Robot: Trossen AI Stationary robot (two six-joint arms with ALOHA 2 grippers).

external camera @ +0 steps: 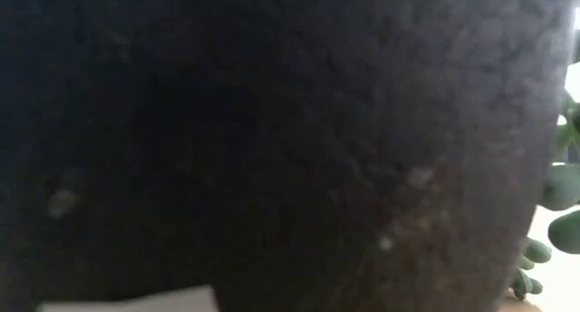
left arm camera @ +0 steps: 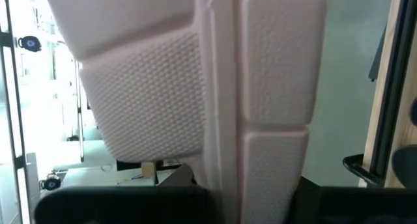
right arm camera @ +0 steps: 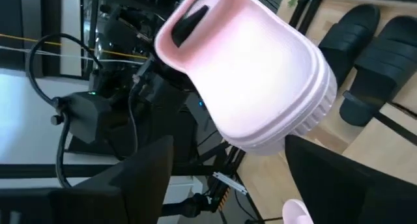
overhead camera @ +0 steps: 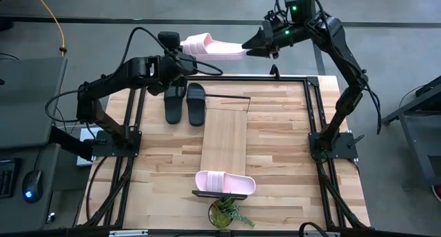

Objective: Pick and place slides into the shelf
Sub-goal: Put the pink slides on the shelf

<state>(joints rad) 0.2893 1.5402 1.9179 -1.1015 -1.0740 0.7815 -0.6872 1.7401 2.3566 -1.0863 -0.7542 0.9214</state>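
Note:
My right gripper grabs its heel end (overhead camera: 238, 53) next, leaving the pink slide's strap (overhead camera: 198, 44) clear for the trip to the shelf.
A pale pink slide (overhead camera: 210, 45) hangs in the air just beyond the table's far edge, lying left to right. My left gripper (overhead camera: 180, 52) is shut on its left end. My right gripper (overhead camera: 247, 51) is open, and its fingers (right arm camera: 326, 178) stand wide on either side of the slide's right end (right arm camera: 273, 120). A second pink slide (overhead camera: 225, 183) lies across the near end of the shelf's wood plank (overhead camera: 226, 134). The black pair (overhead camera: 186, 102) lies side by side on the table, left of the shelf. My left gripper holds the pink slide by its left end (overhead camera: 189, 45), coming at it level from the table's left. The slide's textured strap (left arm camera: 273, 74) fills the wrist view and hides where the fingers meet it. The slide is lifted clear and sticks out roughly level toward my right gripper.
A small potted plant (overhead camera: 227, 213) stands at the table's near edge, just in front of the shelf, and its dark pot (external camera: 272, 140) blocks the low view. Black frame bars (overhead camera: 313, 106) run along the table's edges. Bare wood lies right of the shelf.

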